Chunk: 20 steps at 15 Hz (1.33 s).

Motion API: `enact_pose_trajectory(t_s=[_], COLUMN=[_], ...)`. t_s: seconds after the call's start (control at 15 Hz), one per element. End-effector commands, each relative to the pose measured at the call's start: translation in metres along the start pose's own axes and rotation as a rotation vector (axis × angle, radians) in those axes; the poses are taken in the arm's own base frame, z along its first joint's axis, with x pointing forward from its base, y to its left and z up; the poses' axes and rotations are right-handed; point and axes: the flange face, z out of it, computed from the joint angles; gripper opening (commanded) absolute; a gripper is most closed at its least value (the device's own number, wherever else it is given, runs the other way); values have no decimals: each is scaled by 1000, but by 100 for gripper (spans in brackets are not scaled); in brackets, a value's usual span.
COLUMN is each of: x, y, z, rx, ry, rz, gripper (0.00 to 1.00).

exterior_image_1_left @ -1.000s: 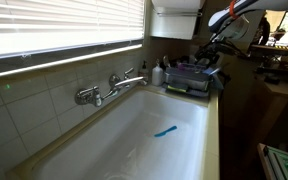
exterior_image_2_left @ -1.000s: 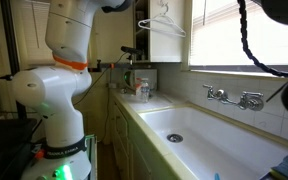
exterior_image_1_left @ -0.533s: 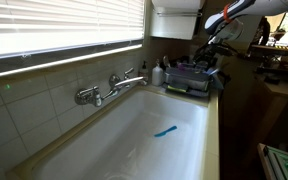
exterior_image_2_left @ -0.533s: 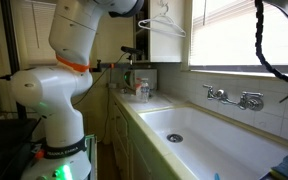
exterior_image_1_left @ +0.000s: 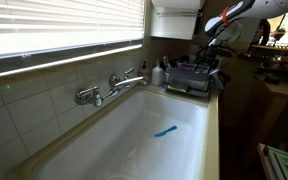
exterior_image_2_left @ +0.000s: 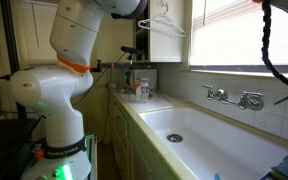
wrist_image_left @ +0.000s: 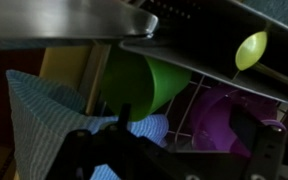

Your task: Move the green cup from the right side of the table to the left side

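The green cup's rim (wrist_image_left: 162, 98) beside the purple bowl (wrist_image_left: 219, 110) is between my open fingers, so they would hold the cup's rim if I closed now. My gripper needs to close on the cup's rim.
In the wrist view the green cup (wrist_image_left: 144, 80) lies on its side in a wire dish rack (wrist_image_left: 179, 120), its mouth toward the camera. My gripper (wrist_image_left: 184, 125) is open just above the rack. Its left finger is in front of the cup's lower edge and its right finger is over a purple bowl (wrist_image_left: 219, 110); nothing is held. In one exterior view the gripper (exterior_image_1_left: 210, 45) (exterior_image_2_left: 129, 55) hangs over the rack at the far end of the white sink basin (exterior_image_1_left: 189, 125) (exterior_image_2_left: 234, 150). I cannot make out the cup there.
A blue checked cloth (wrist_image_left: 44, 120) lies left of the cup and a yellow-green object (wrist_image_left: 251, 48) is above the bowl. A thin blue stick (exterior_image_1_left: 165, 131) lies in the basin. The chrome faucet (exterior_image_1_left: 109, 88) is on the wall side, and a cabinet (exterior_image_1_left: 174, 20) hangs above the rack.
The arm has shifted slightly above the dish rack; nothing has been taken hold of.
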Motion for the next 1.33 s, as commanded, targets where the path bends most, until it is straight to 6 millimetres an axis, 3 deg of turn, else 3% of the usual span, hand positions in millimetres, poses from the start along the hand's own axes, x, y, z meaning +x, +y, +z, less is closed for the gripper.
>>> enact_pose_trajectory(t_s=[0.0, 0.53, 0.73, 1.27], x=[5, 9, 10, 14], y=[4, 2, 0, 0], z=[6, 14, 10, -16], rx=[-2, 32, 42, 59], ry=[-35, -30, -25, 19], rz=[37, 68, 69, 46], gripper=[84, 20, 1, 1])
